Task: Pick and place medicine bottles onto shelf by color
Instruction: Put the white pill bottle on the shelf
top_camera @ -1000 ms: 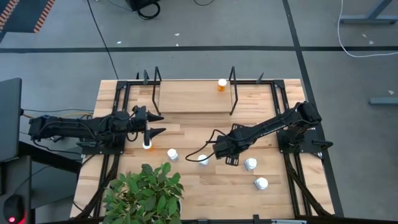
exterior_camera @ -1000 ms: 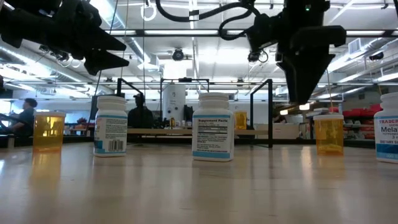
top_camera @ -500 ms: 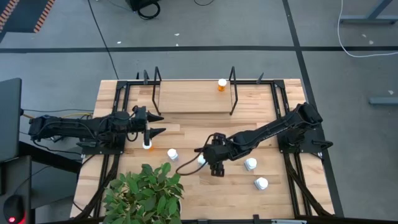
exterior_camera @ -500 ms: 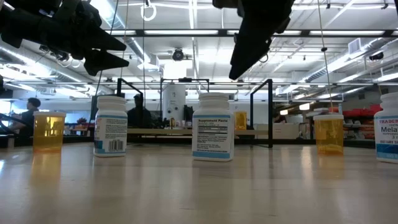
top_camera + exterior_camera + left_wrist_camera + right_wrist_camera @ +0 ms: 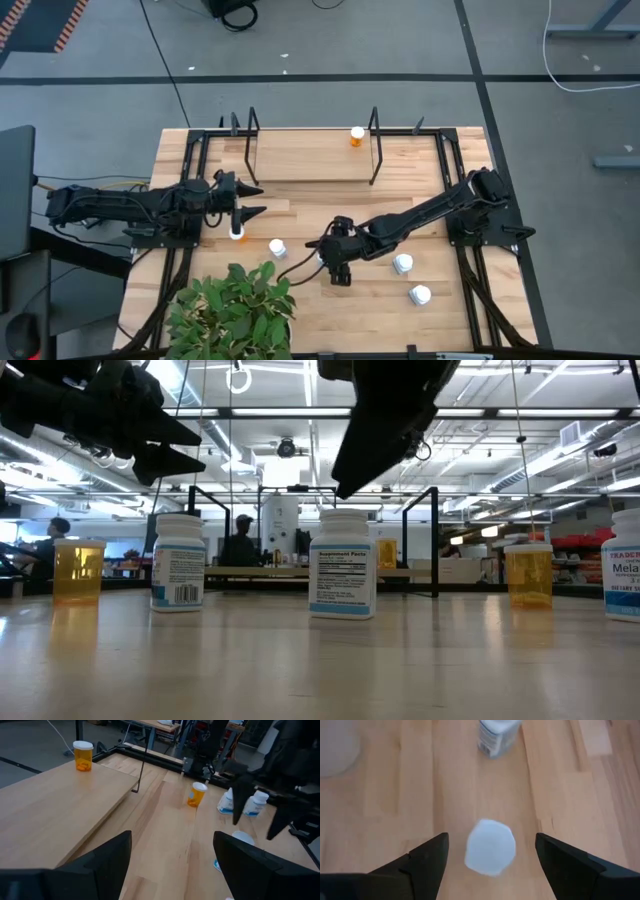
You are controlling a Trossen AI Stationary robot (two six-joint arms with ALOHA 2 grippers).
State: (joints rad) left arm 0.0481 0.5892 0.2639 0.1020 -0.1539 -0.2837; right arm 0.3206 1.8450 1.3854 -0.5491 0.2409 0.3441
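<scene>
My right gripper takes the white bottle by its cap (image 5: 490, 843) next, to sort it onto the shelf by color.
Several medicine bottles stand upright on the table. A white one (image 5: 490, 846) stands on its base below my open right gripper (image 5: 491, 840), whose fingers slant down over it (image 5: 325, 257) without touching. More white bottles (image 5: 277, 247) (image 5: 402, 264) (image 5: 420, 295) stand nearby. One orange bottle (image 5: 237, 233) is just under my left gripper (image 5: 258, 199), which hangs open and holds nothing. Another orange bottle (image 5: 196, 794) stands farther right. One orange bottle (image 5: 357, 136) stands on the shelf (image 5: 300, 158).
A potted plant (image 5: 235, 310) fills the near left corner. Black metal frames (image 5: 195, 160) (image 5: 448, 160) run along both table sides, and the shelf's black uprights (image 5: 374, 150) rise at its ends. Bare wood lies between the bottles and the shelf.
My right gripper has swung toward the table's left and near edge, from beside the right-hand bottles to above the middle white bottle. It has tipped from pointing straight down to a slant. No bottle has moved.
</scene>
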